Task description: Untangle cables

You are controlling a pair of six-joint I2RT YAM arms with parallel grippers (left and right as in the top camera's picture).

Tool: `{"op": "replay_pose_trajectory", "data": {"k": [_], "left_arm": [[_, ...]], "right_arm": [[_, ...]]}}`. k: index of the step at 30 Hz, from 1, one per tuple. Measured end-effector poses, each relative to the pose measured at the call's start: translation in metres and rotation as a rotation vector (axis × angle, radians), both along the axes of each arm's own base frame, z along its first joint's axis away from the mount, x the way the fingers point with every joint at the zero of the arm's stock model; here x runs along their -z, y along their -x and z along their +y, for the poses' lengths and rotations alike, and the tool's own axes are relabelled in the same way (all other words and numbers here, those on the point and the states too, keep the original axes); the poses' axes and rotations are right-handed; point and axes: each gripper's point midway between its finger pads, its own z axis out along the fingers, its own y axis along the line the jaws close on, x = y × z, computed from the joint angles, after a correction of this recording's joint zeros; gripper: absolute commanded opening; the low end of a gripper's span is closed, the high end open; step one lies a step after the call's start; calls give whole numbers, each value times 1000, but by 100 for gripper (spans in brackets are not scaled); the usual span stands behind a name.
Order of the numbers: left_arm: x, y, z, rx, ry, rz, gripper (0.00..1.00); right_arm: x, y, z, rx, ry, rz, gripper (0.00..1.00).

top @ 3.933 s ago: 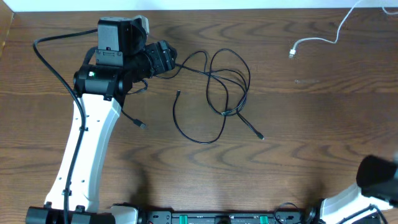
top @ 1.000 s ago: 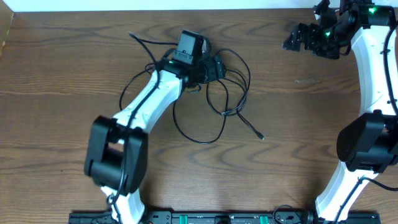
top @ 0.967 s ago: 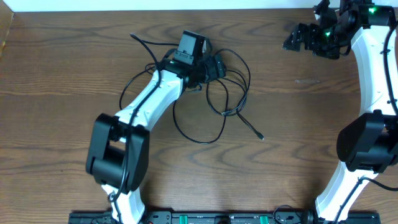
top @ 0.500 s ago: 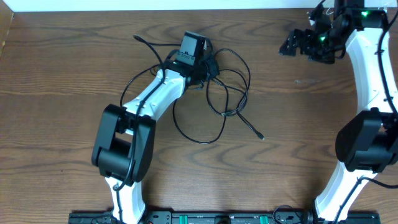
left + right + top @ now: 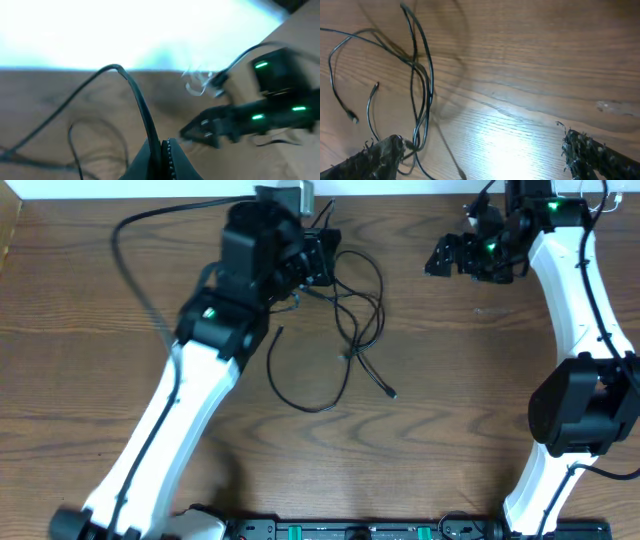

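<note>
My right gripper grabs the black cable's loose loops next, away from the piece of cable in my left gripper. Then I draw them apart to untangle.
The black cable lies in loose loops at the middle back of the table, with one plug end toward the front. My left gripper is raised over the far side and shut on a strand of it. In the left wrist view the black cable rises straight out of the closed jaws. My right gripper hangs open at the back right, empty. From the right wrist, its fingertips stand wide apart, with the black cable to the left. A blurred white cable shows near the right gripper.
The left arm slants across the left half of the table. The right arm runs down the right side. Beyond the table's far edge is a white surface. Bare wood lies between the cable loops and the right arm.
My left gripper has closed on the black cable and lifted back and left, dragging the loops a little leftward. The right gripper has shifted left, still open.
</note>
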Motion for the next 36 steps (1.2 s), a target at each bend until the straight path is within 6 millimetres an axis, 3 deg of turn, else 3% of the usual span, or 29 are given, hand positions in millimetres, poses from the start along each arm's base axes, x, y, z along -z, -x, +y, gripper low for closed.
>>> {"op": "replay_pose_trajectory", "data": {"k": [11,17,20,26,29,36], "left_arm": [[-133,58,34,-57,113,-382,7],[-181,81,46,-74,180,-538,7],[-194,86,48,-76,202,-588,7],[-200,90,50,-76,210,-607,7],[-202,92,52,-84,209,-612,7],[-192,87,54,-104,169,-589,7]], "right_arm": [[-1,1,23,-52,-1,-20,100],[-1,2,29,-65,-1,-22,99],[-1,2,29,-66,-1,-22,99],[-6,4,39,-108,-56,-32,99],[-10,7,51,-152,-103,-39,99],[-13,35,103,-278,-174,6,99]]}}
